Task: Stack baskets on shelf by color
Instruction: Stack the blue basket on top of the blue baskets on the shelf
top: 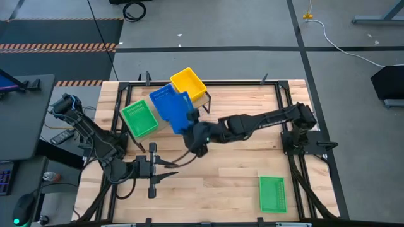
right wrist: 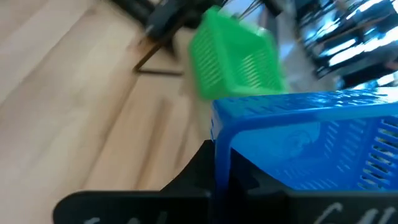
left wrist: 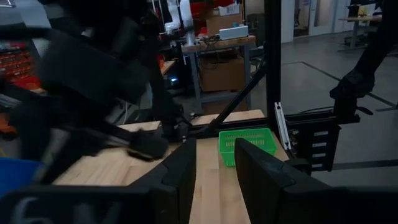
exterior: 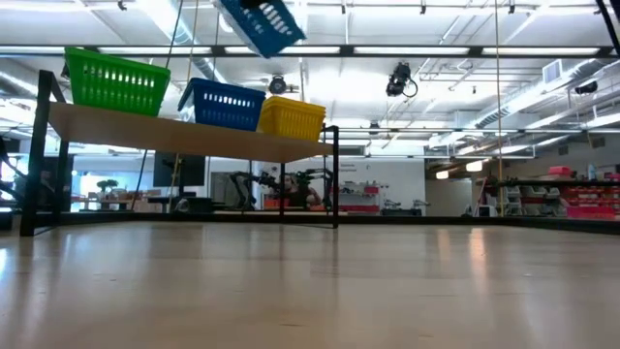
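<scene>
The robot's right gripper needs to keep holding the held basket and move about 9 cm across, toward the shelf's blue basket, and only then open: the held basket is hanging tilted, short of that basket's rim.
My right gripper is shut on a blue basket and holds it in the air over the shelf; in the low view this basket hangs tilted high above the shelf. On the shelf rest a green basket, a blue basket and a yellow basket. Another green basket lies flat on the table near its right near corner, also visible as the green basket in the left wrist view. My left gripper waits open near the table's near left side. My right gripper pinches the blue basket by the wall at its near end, one finger on each side of that wall. The fingers reach it from the table's right side. The basket is lifted clear and tilted above the shelf.
The shelf's black legs and the black frame rails around the table stand close by. Bare wooden tabletop lies between the two arms. Beyond the table is a workshop room.
</scene>
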Motion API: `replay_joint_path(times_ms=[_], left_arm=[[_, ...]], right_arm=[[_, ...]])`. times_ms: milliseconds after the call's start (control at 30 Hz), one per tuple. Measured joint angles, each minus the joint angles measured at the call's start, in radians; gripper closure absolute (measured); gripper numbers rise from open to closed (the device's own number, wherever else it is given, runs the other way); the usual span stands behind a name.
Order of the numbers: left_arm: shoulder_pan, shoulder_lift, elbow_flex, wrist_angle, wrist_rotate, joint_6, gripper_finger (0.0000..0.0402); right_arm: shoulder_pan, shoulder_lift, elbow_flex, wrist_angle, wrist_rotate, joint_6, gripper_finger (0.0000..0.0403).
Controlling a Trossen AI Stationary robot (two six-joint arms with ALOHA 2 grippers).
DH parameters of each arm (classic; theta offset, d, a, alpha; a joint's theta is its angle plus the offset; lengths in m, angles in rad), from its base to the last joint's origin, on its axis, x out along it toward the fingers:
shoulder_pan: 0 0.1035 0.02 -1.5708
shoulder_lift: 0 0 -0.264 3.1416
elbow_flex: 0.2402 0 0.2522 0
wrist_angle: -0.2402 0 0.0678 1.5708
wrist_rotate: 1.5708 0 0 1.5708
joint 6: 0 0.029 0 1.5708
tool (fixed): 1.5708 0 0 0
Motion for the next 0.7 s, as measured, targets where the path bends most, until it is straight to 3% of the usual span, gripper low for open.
replay_joint_path(times_ms=[100,333,567,700], left_arm=[[0.0,0.0,0.0,0.0,0.0,0.002,0.0285],[0.0,0.0,0.0,0.0,0.0,0.002,0.0285],[0.0,0.0,0.0,0.001,0.0,0.003,0.0285],[0.0,0.0,0.0,0.001,0.0,0.003,0.0285]], right_arm=[[-0.036,0.0,0.0,0.087,-0.032,-0.069,0.0393],[-0.126,0.001,0.0,0.157,-0.233,-0.089,0.0393],[-0.195,0.002,0.0,0.175,-0.26,-0.088,0.0393],[-0.234,0.002,-0.006,0.187,-0.364,-0.088,0.0393]])
